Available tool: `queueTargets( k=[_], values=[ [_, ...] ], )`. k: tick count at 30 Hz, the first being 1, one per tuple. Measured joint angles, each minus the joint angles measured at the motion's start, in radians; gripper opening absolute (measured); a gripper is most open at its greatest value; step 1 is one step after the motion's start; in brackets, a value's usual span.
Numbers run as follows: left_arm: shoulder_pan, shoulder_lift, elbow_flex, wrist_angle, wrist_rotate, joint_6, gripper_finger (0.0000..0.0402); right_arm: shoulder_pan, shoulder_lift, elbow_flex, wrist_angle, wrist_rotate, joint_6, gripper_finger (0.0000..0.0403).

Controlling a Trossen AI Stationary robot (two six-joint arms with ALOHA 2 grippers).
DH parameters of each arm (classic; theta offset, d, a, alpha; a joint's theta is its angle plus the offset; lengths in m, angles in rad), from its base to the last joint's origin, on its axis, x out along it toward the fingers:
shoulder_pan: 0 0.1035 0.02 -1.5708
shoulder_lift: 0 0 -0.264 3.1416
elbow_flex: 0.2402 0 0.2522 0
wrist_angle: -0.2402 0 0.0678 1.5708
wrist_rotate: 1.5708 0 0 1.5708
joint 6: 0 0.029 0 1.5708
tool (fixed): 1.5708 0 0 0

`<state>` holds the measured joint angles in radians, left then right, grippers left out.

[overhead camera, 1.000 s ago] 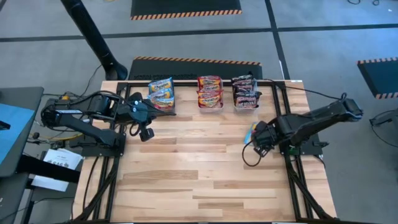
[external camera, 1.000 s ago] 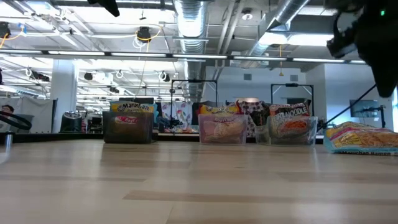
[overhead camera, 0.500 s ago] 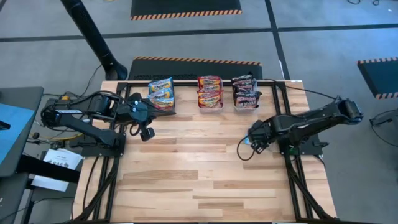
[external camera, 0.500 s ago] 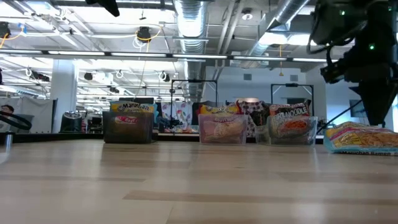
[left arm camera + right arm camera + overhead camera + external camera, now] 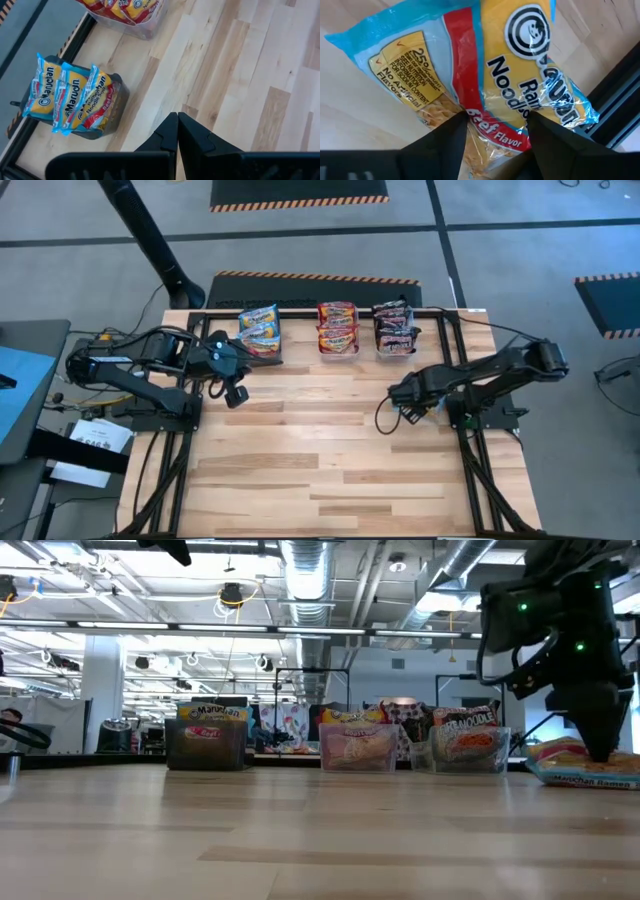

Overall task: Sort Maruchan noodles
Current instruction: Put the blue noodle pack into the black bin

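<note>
My right gripper grabs the light blue and yellow packet by its red flavor band [image 5: 495,127] next, to sort the packet into the black bin.
A light blue and yellow Maruchan noodles packet [image 5: 485,60] lies flat on the wood table near its right edge, and shows in the low view [image 5: 585,770]. My right gripper [image 5: 495,117] stands open over it, pointing steeply down, one finger on each side of the red band; in the high view [image 5: 403,398] it hides the packet. At the far edge stand three bins: a black one with blue and yellow packets [image 5: 260,330], a clear one with red and orange packets [image 5: 337,328], a clear one with black and red packets [image 5: 396,328]. My left gripper [image 5: 234,392] hangs shut and empty, raised at the table's left. My right gripper comes at the packet's middle from above with its open fingers [image 5: 445,137] just over the wrapper. I cannot tell whether the fingertips touch it. The packet lies flat on the table.
Black frame rails [image 5: 465,450] run along the table's left, right and far edges; one passes close beside the packet [image 5: 615,95]. Bare wood [image 5: 320,460] stretches across the middle and near half of the table.
My right gripper has come down and toward the table's left, tipping steeper, until it stands right over the blue and yellow packet. The packet has stayed where it lay.
</note>
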<state>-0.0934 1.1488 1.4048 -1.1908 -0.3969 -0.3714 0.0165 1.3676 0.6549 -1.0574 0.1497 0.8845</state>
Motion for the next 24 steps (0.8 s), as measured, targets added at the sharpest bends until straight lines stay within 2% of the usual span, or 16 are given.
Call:
queueTargets(
  k=[4, 13, 20, 24],
  values=[
    [0.000, 0.000, 0.000, 0.000, 0.000, 0.000, 0.0000, 0.004, 0.015, -0.001, 0.008, -0.005, 0.021, 0.0198],
    [0.000, 0.000, 0.000, 0.000, 0.000, 0.000, 0.0000, 0.003, 0.019, -0.005, 0.030, -0.028, 0.048, 0.0070],
    [0.000, 0.000, 0.000, -0.001, -0.001, -0.034, 0.0000, 0.003, 0.016, -0.003, 0.028, -0.033, 0.050, 0.0015],
    [0.000, 0.000, 0.000, -0.001, -0.001, -0.052, 0.0000, 0.024, 0.021, 0.045, -0.008, -0.036, 0.037, 0.0005]
  ],
)
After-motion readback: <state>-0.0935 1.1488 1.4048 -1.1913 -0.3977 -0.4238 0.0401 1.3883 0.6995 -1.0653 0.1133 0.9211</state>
